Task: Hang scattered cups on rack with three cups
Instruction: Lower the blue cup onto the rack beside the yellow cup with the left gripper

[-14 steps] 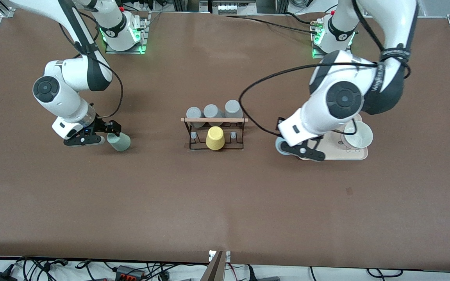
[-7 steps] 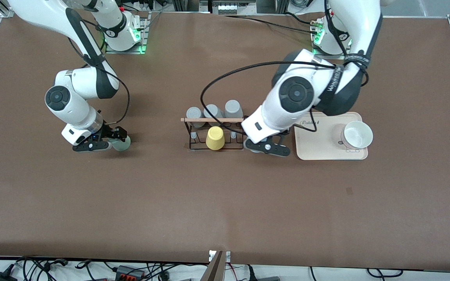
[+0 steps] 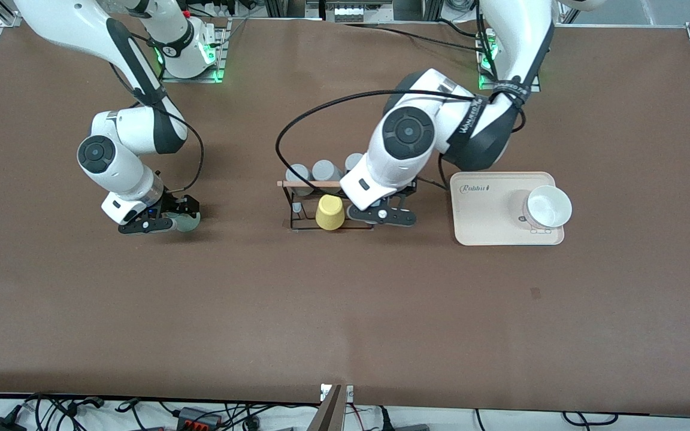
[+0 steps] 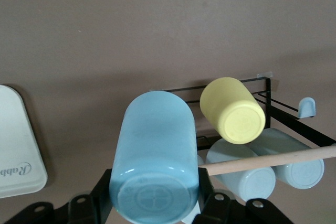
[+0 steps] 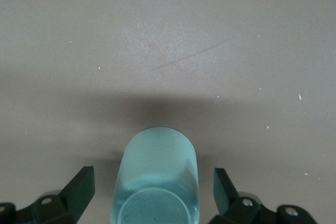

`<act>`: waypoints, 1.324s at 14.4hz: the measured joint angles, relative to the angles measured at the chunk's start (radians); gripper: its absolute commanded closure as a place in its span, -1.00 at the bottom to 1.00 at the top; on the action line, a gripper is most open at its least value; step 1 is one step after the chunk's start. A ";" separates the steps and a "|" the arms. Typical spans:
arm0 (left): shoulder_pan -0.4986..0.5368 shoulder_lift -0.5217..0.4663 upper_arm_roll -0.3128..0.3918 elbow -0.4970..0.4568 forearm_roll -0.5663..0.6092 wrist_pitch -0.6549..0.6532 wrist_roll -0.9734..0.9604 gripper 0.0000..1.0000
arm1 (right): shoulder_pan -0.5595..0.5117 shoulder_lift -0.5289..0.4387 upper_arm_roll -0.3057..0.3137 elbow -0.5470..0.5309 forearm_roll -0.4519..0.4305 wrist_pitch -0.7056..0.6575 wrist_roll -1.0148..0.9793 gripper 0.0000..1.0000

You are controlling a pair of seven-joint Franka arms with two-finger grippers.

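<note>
I should pick up the mint-green cup (image 3: 190, 222) next with my right gripper, by its side near the cup's base. Then it can hang on the black wire rack (image 3: 306, 184).
A light blue cup (image 4: 155, 156) is held base-first, and my left gripper (image 4: 156, 205) is shut on it. In the front view that left gripper (image 3: 381, 216) hangs over the end of the black wire rack (image 3: 306, 184) toward the left arm. A yellow cup (image 3: 329, 212) sits on the rack's front pegs, with three grey cups (image 3: 324, 170) on its rear pegs. The mint-green cup (image 3: 190, 222) stands upside down on the table. My right gripper (image 3: 168, 216) is open and straddles it; its fingers (image 5: 79, 187) stand clear of the mint-green cup (image 5: 157, 177).
A cream tray (image 3: 483, 221) with a white bowl (image 3: 548, 206) on it lies beside the rack, toward the left arm's end of the table. The rack's wooden rod (image 4: 268, 160) crosses close to the held cup.
The left arm has carried the light blue cup from over the tray to the rack's end. The right gripper has come down until its open fingers straddle the mint-green cup.
</note>
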 measured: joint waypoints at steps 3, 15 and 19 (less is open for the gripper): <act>-0.024 0.024 0.000 0.006 0.000 0.001 -0.014 0.57 | 0.000 0.000 0.000 -0.001 0.000 -0.001 0.000 -1.00; -0.047 0.068 0.003 0.014 0.000 0.043 -0.014 0.53 | 0.000 0.000 0.000 -0.011 0.000 -0.015 0.000 -1.00; -0.047 0.090 0.005 0.016 0.000 0.044 -0.014 0.46 | 0.000 0.000 0.000 -0.015 0.000 -0.016 0.000 -1.00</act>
